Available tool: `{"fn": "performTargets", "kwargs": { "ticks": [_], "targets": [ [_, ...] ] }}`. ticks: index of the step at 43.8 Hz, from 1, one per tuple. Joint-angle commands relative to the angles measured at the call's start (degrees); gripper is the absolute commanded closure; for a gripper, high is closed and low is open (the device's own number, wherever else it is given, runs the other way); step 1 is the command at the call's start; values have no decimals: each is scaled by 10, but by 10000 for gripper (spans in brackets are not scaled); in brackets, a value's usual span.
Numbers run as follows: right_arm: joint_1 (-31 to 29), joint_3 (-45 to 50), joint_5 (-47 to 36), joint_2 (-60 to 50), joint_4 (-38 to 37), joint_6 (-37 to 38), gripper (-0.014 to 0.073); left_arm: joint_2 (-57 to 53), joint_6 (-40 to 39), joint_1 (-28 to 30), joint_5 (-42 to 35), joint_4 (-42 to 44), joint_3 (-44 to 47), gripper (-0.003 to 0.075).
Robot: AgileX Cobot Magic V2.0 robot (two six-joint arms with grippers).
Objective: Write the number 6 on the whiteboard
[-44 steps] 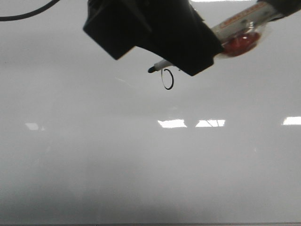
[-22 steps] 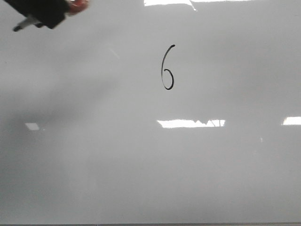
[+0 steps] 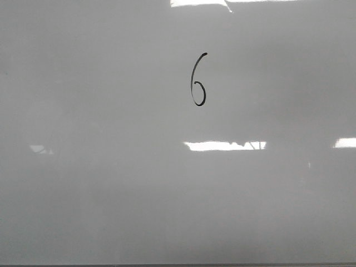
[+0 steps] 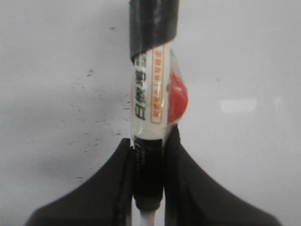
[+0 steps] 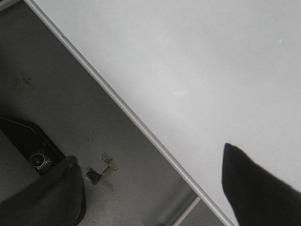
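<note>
The marker's white body [image 4: 149, 92] is hanging above the whiteboard in the left wrist view, so my left gripper needs to keep holding the marker for now. I should lower it about 5 cm first, then let go.
The number 6 [image 3: 197, 79] stands in thin black ink on the upper middle of the whiteboard [image 3: 111, 194], which fills the front view. No gripper shows in the front view. In the left wrist view my left gripper [image 4: 149, 147] is shut on a marker [image 4: 153, 101] with a white labelled barrel, black tape and a red blob on its side, held over the whiteboard [image 4: 56, 56]. In the right wrist view my right gripper [image 5: 150, 165] is open and empty, over the whiteboard's [image 5: 211, 61] metal edge [image 5: 141, 123].
Bright rectangular light reflections [image 3: 225, 146] lie across the board. Beyond the board's edge the right wrist view shows a grey floor [image 5: 61, 80], a dark object [image 5: 28, 146] and bits of tape [image 5: 101, 169].
The left gripper with the marker has moved off to the upper left and out of the front view. The whole 6 now shows uncovered.
</note>
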Motion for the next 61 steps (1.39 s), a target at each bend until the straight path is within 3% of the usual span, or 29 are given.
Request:
{"fn": "performTargets", "kwargs": {
  "ticks": [1, 10, 26, 36, 42, 48, 61],
  "targets": [
    [-4, -19, -37, -3, -11, -1, -28, -16, -35, 14, -102, -9, 8, 729],
    [-4, -19, -52, -3, -11, -1, -28, 3, -39, 12, -165, -61, 37, 729],
    [-4, -19, -64, -3, -11, -1, -28, 89, -39, -4, -244, -50, 37, 715],
    [-4, -19, -63, -3, -11, -1, -28, 97, -33, -9, -254, -46, 37, 447],
    [-4, -19, -65, -3, -11, -1, -28, 90, -33, -9, -252, -46, 33, 391],
    [-4, -23, -54, -4, -18, 30, -28, 60, -33, -9, -210, -33, 18, 391],
    [-4, -45, -23, -38, -80, 210, 29, -49, -33, -10, -57, -3, -40, 392]
  ]
}}
